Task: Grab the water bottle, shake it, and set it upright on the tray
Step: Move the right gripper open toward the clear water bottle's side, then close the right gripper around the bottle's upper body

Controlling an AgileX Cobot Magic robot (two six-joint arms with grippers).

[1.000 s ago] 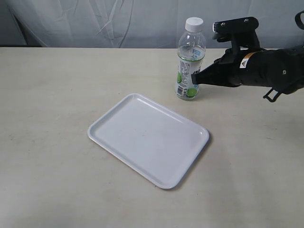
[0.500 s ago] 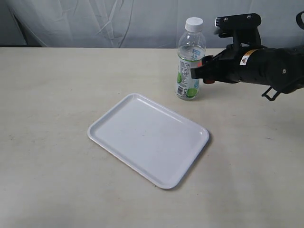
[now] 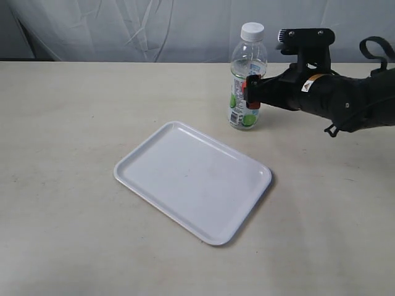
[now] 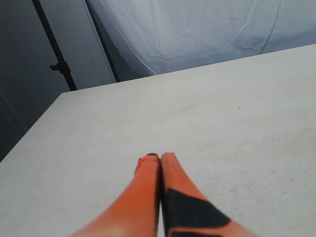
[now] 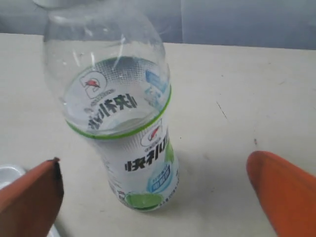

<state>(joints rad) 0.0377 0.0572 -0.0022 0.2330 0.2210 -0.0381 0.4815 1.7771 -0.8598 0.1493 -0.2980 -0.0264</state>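
My right gripper grabs the bottle by its labeled middle (image 3: 245,88) next, so the water bottle's base stays free to stand on the tray (image 3: 185,179).
The water bottle (image 3: 247,80) stands upright on the table behind the tray's far right corner, clear with a white cap and a white-and-green label. In the right wrist view the water bottle (image 5: 126,133) sits between the two orange fingers (image 5: 29,202), apart from both. My right gripper (image 3: 252,92) is open, level with the label, its tips reaching the bottle's right side. The tray (image 3: 185,179) lies flat and bare in the middle of the table. My left gripper (image 4: 160,160) is shut on nothing, above bare table; it does not show in the exterior view.
A white cloth backdrop (image 3: 154,28) hangs behind the table's far edge. A dark stand (image 4: 57,64) rises off the table's corner in the left wrist view. The right arm (image 3: 345,98) stretches in low from the right edge.
The right gripper has opened and moved left, from just right of the bottle to where its fingers flank the label. Bottle and tray have not moved.
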